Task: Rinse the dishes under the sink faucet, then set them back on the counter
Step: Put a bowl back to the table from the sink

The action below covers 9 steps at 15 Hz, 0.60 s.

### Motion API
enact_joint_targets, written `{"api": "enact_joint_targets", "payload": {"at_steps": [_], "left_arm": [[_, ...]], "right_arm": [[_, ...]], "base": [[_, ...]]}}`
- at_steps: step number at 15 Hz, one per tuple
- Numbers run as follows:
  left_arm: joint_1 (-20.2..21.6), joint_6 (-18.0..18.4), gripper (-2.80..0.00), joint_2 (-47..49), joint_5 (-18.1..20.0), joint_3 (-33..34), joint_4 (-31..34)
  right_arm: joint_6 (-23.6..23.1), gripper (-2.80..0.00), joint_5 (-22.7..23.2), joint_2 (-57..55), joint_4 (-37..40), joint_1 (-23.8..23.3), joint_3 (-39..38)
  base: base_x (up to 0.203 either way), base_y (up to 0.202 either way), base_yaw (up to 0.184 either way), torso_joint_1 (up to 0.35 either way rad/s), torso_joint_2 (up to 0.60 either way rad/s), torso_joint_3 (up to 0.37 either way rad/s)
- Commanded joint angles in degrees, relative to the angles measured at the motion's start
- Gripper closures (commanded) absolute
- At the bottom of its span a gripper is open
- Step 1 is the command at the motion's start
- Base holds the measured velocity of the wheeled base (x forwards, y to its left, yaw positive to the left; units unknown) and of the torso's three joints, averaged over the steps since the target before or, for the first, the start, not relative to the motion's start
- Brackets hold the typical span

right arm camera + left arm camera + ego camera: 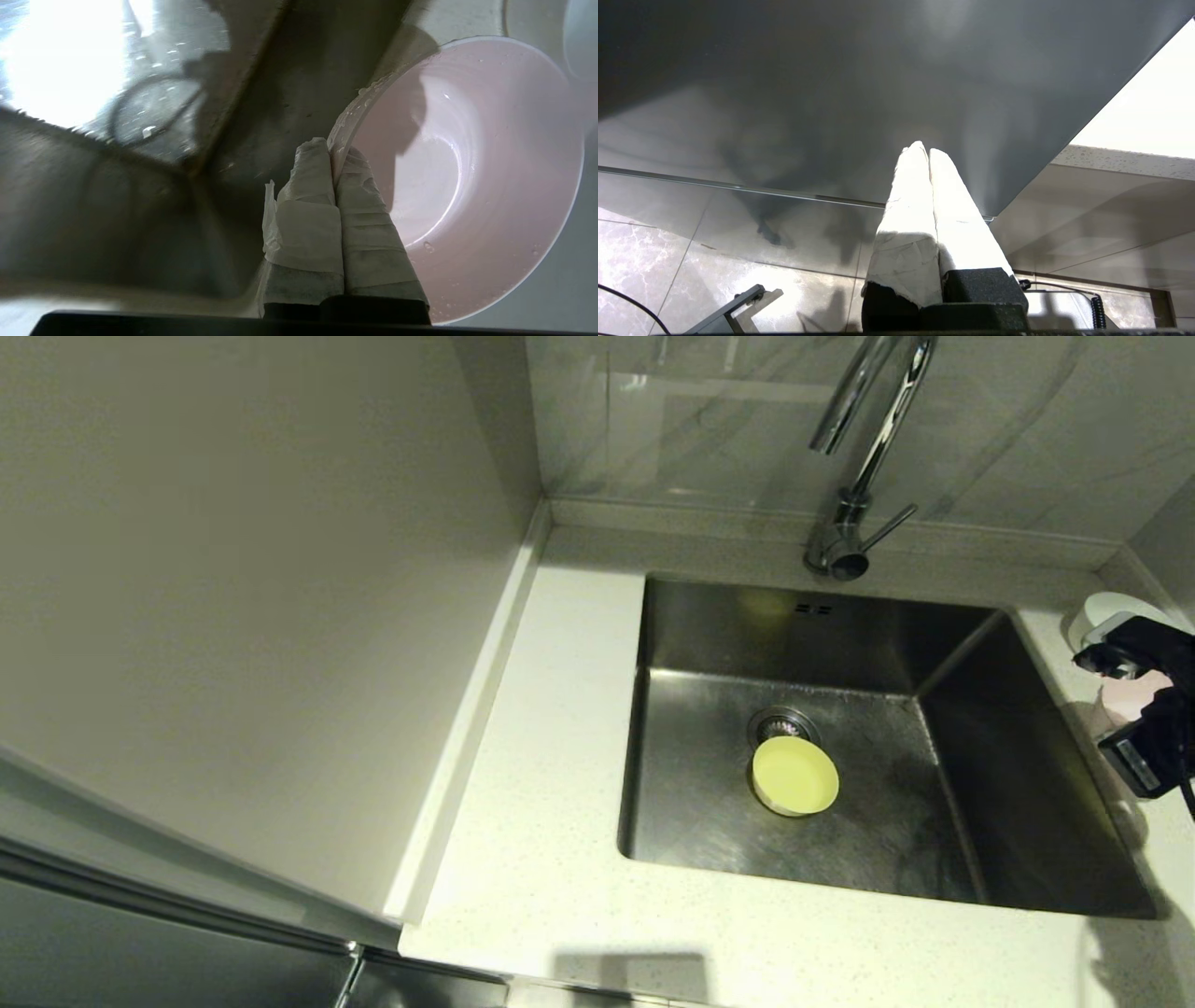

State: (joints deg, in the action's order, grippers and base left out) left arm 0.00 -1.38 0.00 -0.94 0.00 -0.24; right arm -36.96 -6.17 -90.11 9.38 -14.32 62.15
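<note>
The near side of the pale pink bowl hangs over the sink's dark side. My right gripper should move the bowl onto the counter before it lets go.
A yellow bowl (795,777) sits on the floor of the steel sink (1018,728), just in front of the drain strainer (780,722). My right gripper (337,150) is shut on the wet rim of the pale pink bowl (472,172), over the counter (1074,635) right of the basin; from the head view this bowl (1131,698) peeks out behind the black gripper body. A white bowl (1106,609) stands behind it on the counter. The chrome faucet (864,457) rises behind the sink. My left gripper (924,150) is shut on nothing, parked low beside a grey cabinet.
A tall grey panel (252,597) walls off the left side of the worktop. The tiled backsplash (728,420) runs behind the faucet. Bare counter (551,821) lies left of and in front of the basin.
</note>
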Motion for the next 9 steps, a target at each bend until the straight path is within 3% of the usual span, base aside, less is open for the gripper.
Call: {"api": "enact_joint_targets", "payload": {"at_steps": [1, 9], "left_arm": [[0.00, -0.03, 0.00, -0.09, -0.03, 0.00, 0.01], [0.00, -0.03, 0.00, -0.09, -0.03, 0.00, -0.02]], "right_arm": [[-0.41, 0.00, -0.07, -4.33, -2.71, -2.01, 0.73], [-1.45, 0.00, -0.13, -11.72, -3.58, -5.01, 7.66]], "base": [[0.000, 0.000, 0.000, 0.000, 0.00, 0.000], [0.000, 0.000, 0.000, 0.000, 0.00, 0.000]]}}
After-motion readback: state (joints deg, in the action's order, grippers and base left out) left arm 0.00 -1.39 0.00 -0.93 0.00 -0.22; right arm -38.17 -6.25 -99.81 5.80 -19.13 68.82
